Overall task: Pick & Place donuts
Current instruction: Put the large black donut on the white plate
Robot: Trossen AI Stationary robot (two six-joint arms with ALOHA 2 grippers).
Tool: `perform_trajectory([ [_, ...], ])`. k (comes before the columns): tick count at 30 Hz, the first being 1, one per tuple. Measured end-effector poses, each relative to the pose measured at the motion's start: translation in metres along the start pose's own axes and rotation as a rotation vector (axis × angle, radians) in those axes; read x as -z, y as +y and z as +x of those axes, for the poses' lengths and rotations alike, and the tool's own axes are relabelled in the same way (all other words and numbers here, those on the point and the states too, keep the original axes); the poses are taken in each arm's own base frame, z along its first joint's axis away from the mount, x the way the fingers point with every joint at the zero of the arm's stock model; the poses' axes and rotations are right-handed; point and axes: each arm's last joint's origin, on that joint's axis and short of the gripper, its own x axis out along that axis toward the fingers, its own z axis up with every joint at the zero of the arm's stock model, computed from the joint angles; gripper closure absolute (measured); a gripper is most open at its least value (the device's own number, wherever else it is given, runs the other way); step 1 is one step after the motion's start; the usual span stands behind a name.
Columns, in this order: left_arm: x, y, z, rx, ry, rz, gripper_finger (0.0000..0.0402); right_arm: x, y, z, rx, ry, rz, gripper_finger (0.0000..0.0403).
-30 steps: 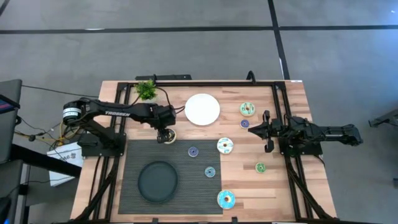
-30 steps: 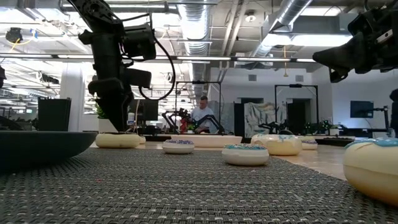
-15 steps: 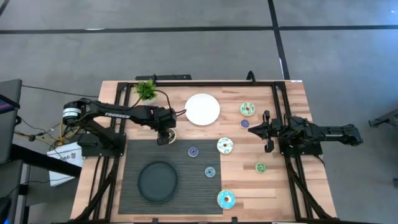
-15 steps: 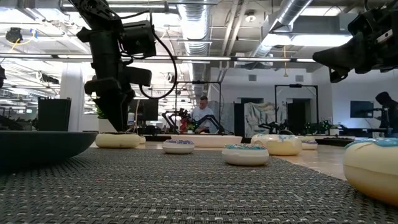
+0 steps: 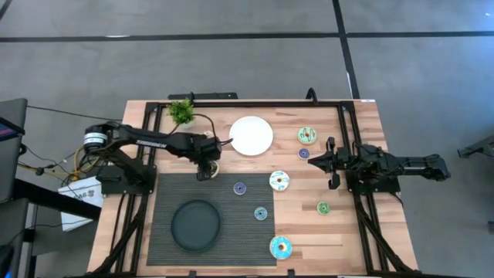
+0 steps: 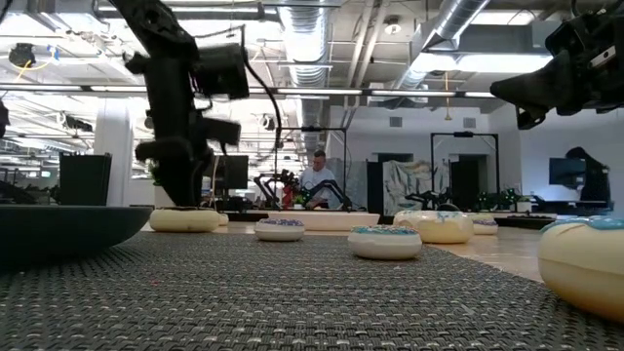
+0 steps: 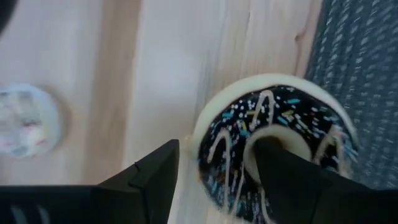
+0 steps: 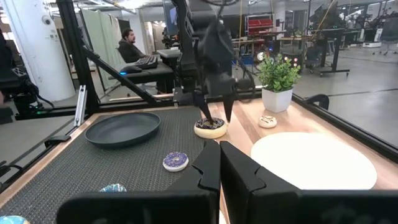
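Note:
The chocolate-brown donut needs to go on the white plate, so the left gripper will next grab the donut by one side of its ring [image 7: 219, 148].
The chocolate-brown donut [image 7: 230, 134] lies flat on the wood at the far edge of the grey mat [image 5: 154, 232], also seen from above [image 5: 212, 165]. My left gripper [image 7: 217, 165] is down over it, open. My right gripper [image 5: 332, 164] waits shut above the table's right side. The other donuts lie flat on the table: white [image 5: 279, 181], green [image 5: 307, 135], blue [image 5: 280, 247], and small purple [image 5: 239, 188], teal [image 5: 261, 213] and green [image 5: 323, 208] ones. My left gripper comes from above, pointing down. One finger [image 7: 283, 168] stands in the chocolate donut's hole and the other finger [image 7: 152, 180] outside its rim [image 7: 202, 146], with a strip of wood showing between. Whether the inner finger touches the ring, I cannot tell.
A white plate [image 5: 251, 135] sits beyond the donut and a black dish [image 5: 194, 225] lies on the mat toward the near edge. A small potted plant [image 5: 181, 112] and a small pale donut [image 8: 267, 121] stand at the far left. A black frame [image 5: 347, 139] borders the table.
My left arm has swung slightly while its gripper has stayed low at the chocolate donut; the left wrist view is blurred. The donut has kept its place.

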Motion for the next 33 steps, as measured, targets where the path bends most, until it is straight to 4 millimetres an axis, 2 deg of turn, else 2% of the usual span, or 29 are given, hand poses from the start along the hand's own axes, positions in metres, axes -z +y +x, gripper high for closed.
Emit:
perform_trajectory([
  [4,-0.002,-0.002,0.020,0.020,0.050,0.009,0.0197,0.000,0.000,0.000,0.000,0.000,0.000,0.0403],
  [7,-0.001,-0.003,0.026,0.026,0.081,0.014,0.0197,0.000,0.000,0.000,0.000,0.000,0.000,0.0403],
  [16,-0.011,-0.002,0.017,0.023,0.072,0.014,0.0202,0.000,0.000,0.000,0.000,0.000,0.000,0.0403],
  [26,-0.014,-0.002,0.016,0.030,0.079,0.014,0.0269,0.000,0.000,0.000,0.000,0.000,0.000,0.0403],
  [33,-0.014,-0.002,0.016,0.032,0.081,0.007,0.0285,0.000,0.000,0.000,0.000,0.000,0.000,0.0403],
])
